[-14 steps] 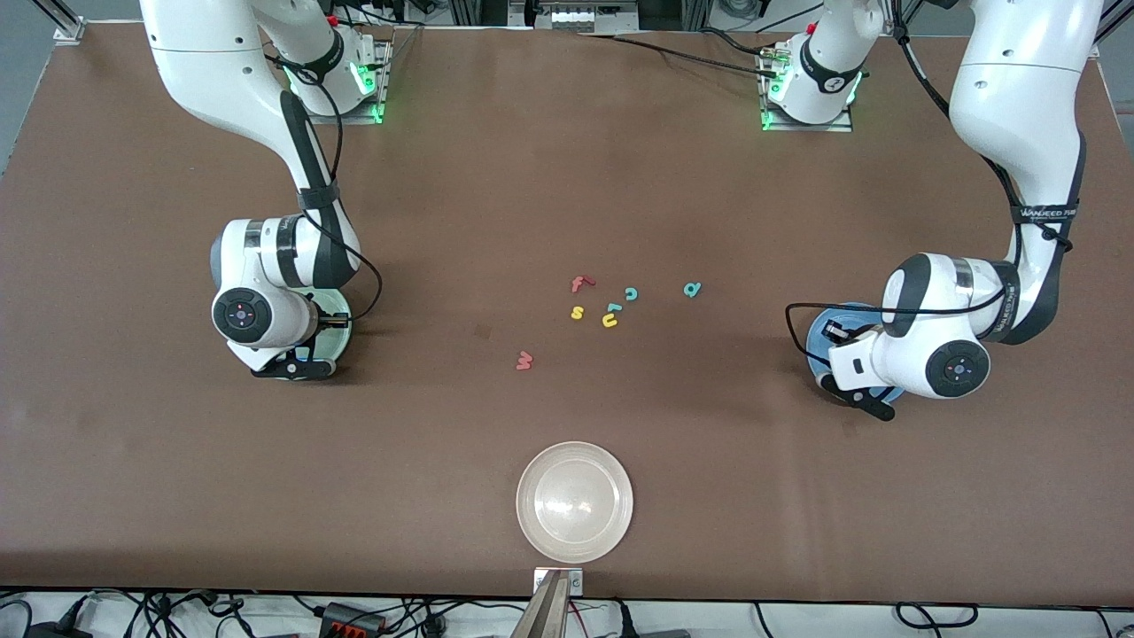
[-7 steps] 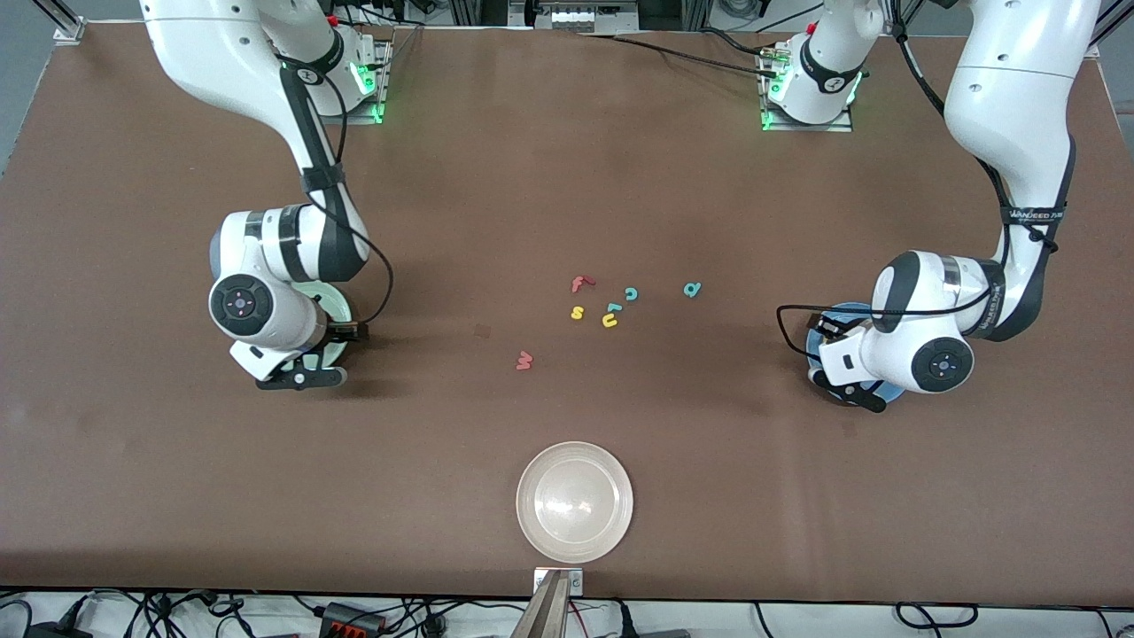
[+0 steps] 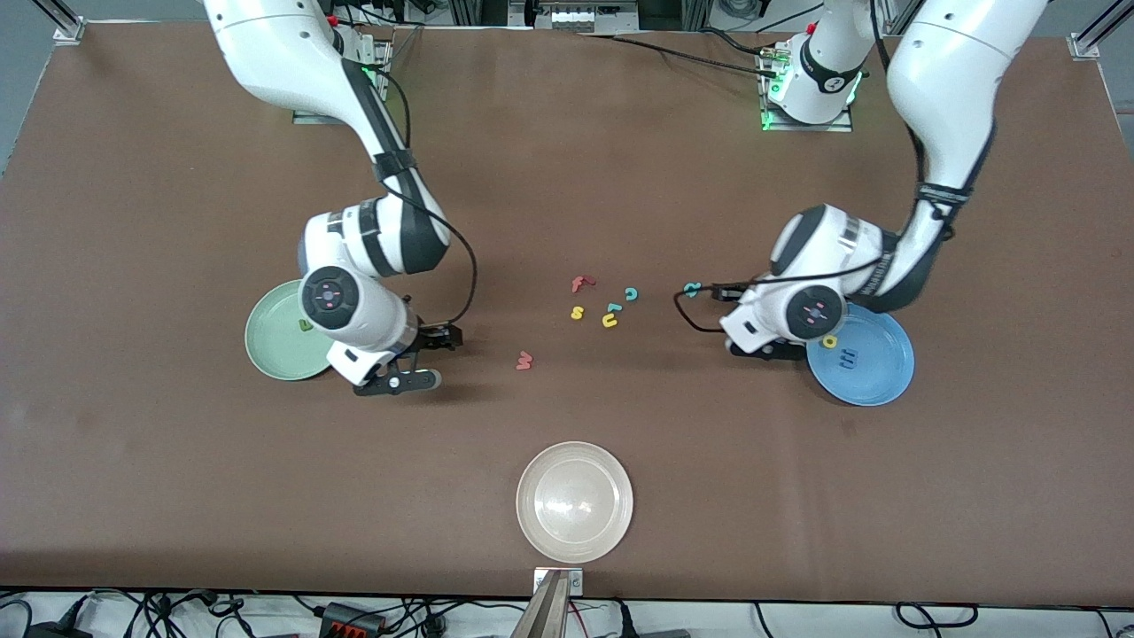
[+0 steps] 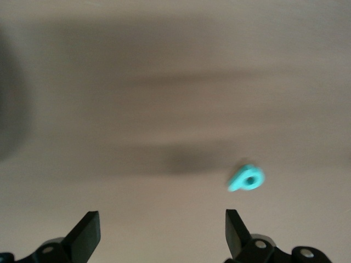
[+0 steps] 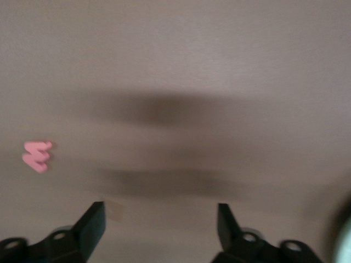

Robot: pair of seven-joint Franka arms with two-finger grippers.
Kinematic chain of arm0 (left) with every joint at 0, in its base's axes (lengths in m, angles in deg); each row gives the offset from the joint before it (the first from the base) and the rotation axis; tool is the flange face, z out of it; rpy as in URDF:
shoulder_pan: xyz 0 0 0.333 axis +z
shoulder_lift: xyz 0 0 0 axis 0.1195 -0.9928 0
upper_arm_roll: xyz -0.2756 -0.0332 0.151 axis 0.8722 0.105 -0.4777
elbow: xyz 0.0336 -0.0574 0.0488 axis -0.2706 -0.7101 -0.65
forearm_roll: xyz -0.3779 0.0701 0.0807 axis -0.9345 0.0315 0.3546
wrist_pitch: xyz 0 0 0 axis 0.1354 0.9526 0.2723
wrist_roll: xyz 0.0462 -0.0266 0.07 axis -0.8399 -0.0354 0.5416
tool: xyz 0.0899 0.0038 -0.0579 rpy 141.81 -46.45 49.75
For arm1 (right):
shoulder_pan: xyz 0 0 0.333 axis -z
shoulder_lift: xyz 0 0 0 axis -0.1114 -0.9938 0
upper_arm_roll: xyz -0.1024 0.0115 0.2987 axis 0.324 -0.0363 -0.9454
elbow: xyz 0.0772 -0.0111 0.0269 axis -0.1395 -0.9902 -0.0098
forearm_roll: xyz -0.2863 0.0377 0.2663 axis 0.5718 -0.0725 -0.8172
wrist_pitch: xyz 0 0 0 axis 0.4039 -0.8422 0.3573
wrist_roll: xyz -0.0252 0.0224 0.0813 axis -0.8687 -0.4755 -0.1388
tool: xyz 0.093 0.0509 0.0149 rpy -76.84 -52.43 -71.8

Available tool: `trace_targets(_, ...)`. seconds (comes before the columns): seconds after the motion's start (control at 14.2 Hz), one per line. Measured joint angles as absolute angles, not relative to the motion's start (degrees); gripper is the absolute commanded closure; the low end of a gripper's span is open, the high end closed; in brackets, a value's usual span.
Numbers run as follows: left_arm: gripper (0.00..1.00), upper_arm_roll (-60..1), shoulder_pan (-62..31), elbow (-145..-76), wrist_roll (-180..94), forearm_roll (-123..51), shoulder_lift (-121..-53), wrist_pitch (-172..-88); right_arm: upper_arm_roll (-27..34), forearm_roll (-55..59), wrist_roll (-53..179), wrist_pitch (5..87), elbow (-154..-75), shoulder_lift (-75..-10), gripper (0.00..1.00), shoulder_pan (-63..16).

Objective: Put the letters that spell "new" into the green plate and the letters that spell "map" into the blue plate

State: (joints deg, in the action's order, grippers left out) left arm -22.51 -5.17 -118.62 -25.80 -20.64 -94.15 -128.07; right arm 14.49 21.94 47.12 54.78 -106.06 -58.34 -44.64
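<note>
My left gripper grabs the teal p by its round bowl (image 3: 692, 288) and stem next, to spell "map" in the blue plate (image 3: 877, 377).
The green plate (image 3: 276, 341) lies toward the right arm's end with a small dark green letter (image 3: 306, 325) in it; the right arm covers part of the plate. My right gripper (image 5: 162, 224) hangs open and empty over bare table between that plate and the salmon w (image 3: 524, 360), which also shows as the w (image 5: 37, 155) in the right wrist view. The blue plate (image 3: 877, 377) holds a yellow a (image 3: 830, 340) and a blue m (image 3: 848, 357). My left gripper (image 4: 163, 230) is open and empty beside that plate, close to the teal p (image 4: 247, 178), which lies on the table (image 3: 692, 289).
A cluster of loose letters lies mid-table: red f (image 3: 579, 283), teal c (image 3: 631, 293), yellow s (image 3: 578, 312), yellow u (image 3: 609, 321) and a teal l (image 3: 613, 308). A whitish-beige plate (image 3: 575, 501) sits near the front edge.
Both grippers opened over their plates, then both arms swung off the plates toward the table's middle. The letters in the blue plate are now uncovered, but the right arm still covers part of the green plate.
</note>
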Motion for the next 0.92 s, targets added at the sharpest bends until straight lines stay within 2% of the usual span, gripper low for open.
trace_targets(0.21, 0.0, -21.2, -5.8, -127.9, -25.7, -20.1, -94.1, -143.8, 14.2, 21.9, 36.4, 57.4, -101.6, -62.6, 0.23, -48.0)
trace_targets(0.35, 0.0, -20.7, -6.7, -130.1, -25.5, -15.7, -94.1, -146.7, 14.2, 21.9, 29.4, 57.6, -98.2, -65.4, 0.25, -50.0)
trace_targets(0.64, 0.07, -20.5, -7.0, -130.1, -25.6, -11.6, -93.7, -148.8, 14.1, 21.8, 21.9, 57.7, -93.9, -69.4, 0.34, -52.0)
trace_targets(0.78, 0.15, -20.5, -7.6, -130.1, -25.6, -11.5, -93.7, -148.9, 14.1, 21.8, 19.3, 57.7, -92.0, -71.2, 0.35, -52.8)
trace_targets(0.92, 0.32, -20.4, -8.4, -130.1, -25.6, -11.3, -93.7, -148.9, 14.1, 21.8, 17.8, 57.7, -90.4, -72.8, 0.36, -53.5)
